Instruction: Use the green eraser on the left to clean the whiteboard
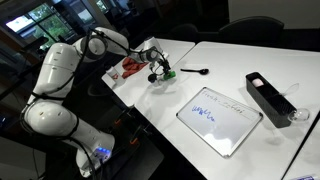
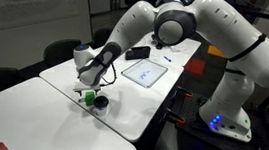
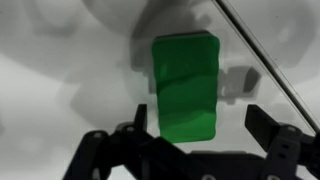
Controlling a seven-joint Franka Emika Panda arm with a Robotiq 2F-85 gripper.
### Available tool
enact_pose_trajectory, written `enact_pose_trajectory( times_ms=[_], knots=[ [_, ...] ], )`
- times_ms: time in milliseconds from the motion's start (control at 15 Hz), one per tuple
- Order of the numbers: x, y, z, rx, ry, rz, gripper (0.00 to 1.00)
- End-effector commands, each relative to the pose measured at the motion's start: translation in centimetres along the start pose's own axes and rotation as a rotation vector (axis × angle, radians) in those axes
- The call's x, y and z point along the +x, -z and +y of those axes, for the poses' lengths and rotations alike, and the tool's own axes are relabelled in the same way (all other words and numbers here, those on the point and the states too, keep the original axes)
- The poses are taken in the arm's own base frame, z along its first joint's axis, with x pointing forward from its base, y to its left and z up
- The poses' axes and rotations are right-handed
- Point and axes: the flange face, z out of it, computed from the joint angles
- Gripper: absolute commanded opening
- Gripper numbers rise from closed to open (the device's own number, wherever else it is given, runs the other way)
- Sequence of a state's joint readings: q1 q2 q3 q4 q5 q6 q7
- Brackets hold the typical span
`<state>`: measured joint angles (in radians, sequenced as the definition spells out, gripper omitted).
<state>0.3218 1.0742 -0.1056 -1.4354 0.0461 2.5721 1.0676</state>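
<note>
Next, my gripper grabs the green eraser across its long sides, which leaves the eraser's bottom free to wipe the whiteboard.
The green eraser [image 3: 185, 88] lies flat on the white table, filling the middle of the wrist view. It also shows in both exterior views [image 1: 168, 72] [image 2: 90, 98], small and partly hidden by the hand. My gripper [image 3: 198, 127] is open and hangs just above the eraser, one finger on each side, not closed on it. The gripper shows in both exterior views [image 1: 160, 70] [image 2: 90, 85]. The whiteboard [image 1: 218, 118] [image 2: 145, 72], with blue writing on it, lies flat on the table, well away from the gripper.
A black spoon [image 1: 195, 71] lies beside the eraser. A red object [image 1: 133, 67] sits near the table corner. A long black box [image 1: 268, 97] stands beyond the whiteboard. A table seam [image 3: 265, 70] runs diagonally past the eraser. Chairs [image 2: 62, 49] ring the tables.
</note>
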Motion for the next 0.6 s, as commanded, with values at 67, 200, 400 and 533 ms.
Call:
enact_pose_trajectory(
  times_ms=[67,200,400,533],
  knots=[
    [0.25,-0.03,0.2,-0.002,-0.036,-0.004,1.0],
    [0.28,-0.2,0.3,-0.002,-0.036,-0.008,1.0],
    [0.25,-0.6,0.5,-0.003,-0.038,-0.012,1.0],
    [0.24,-0.92,0.65,-0.006,-0.038,-0.016,1.0]
  ],
)
